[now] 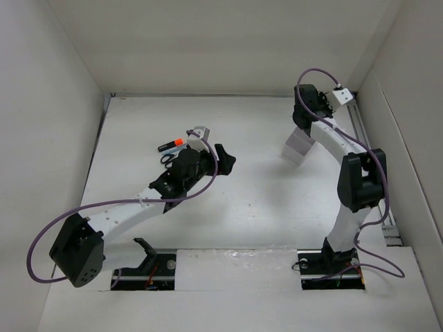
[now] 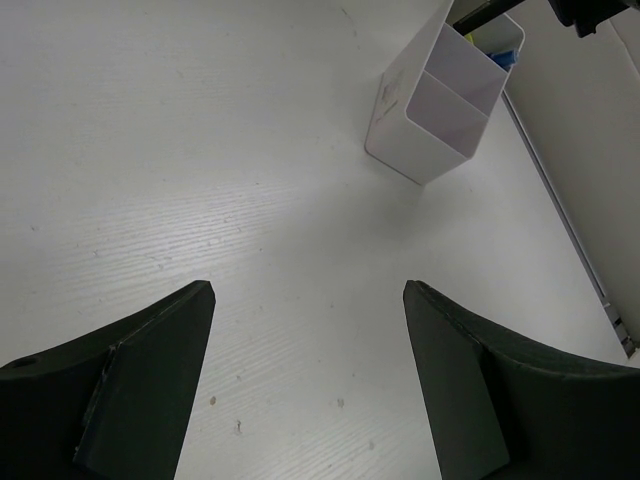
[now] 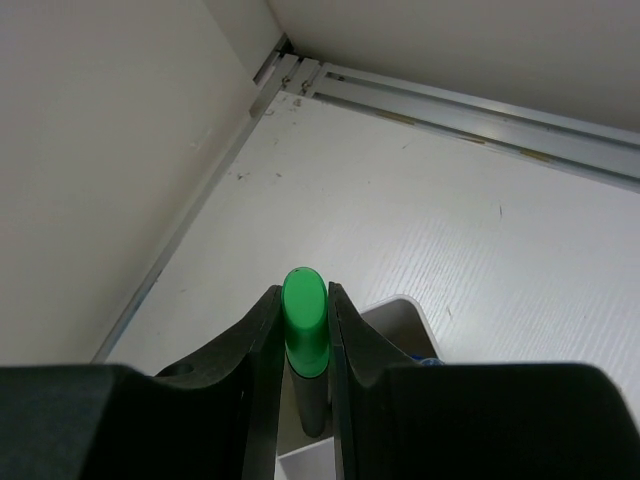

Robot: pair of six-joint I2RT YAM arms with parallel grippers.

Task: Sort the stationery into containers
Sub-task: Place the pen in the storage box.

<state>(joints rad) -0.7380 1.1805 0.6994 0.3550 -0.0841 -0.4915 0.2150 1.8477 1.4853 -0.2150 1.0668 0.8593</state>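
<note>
The black marker's lower end is inside the sides of the box, so the marker would end up in the far section of the box. I should open my right gripper.
My right gripper (image 3: 302,292) is shut on the black marker with green end (image 3: 304,325) and holds it upright, its lower end inside the white three-compartment box (image 3: 402,303). In the top view this gripper (image 1: 302,123) hangs over the box (image 1: 297,147) at the back right. A bluish pen (image 2: 505,57) stands in the box's far compartment. My left gripper (image 2: 308,290) is open and empty above bare table; the box (image 2: 400,115) lies ahead of it. The orange-and-black marker (image 1: 172,145) and the scissors (image 1: 168,158) lie behind the left gripper (image 1: 227,160). A yellow pen shows beside the bluish one.
White walls enclose the table on the left, back and right. A metal rail (image 1: 360,121) runs along the right wall close to the box. The arm bases (image 1: 331,266) sit at the near edge.
</note>
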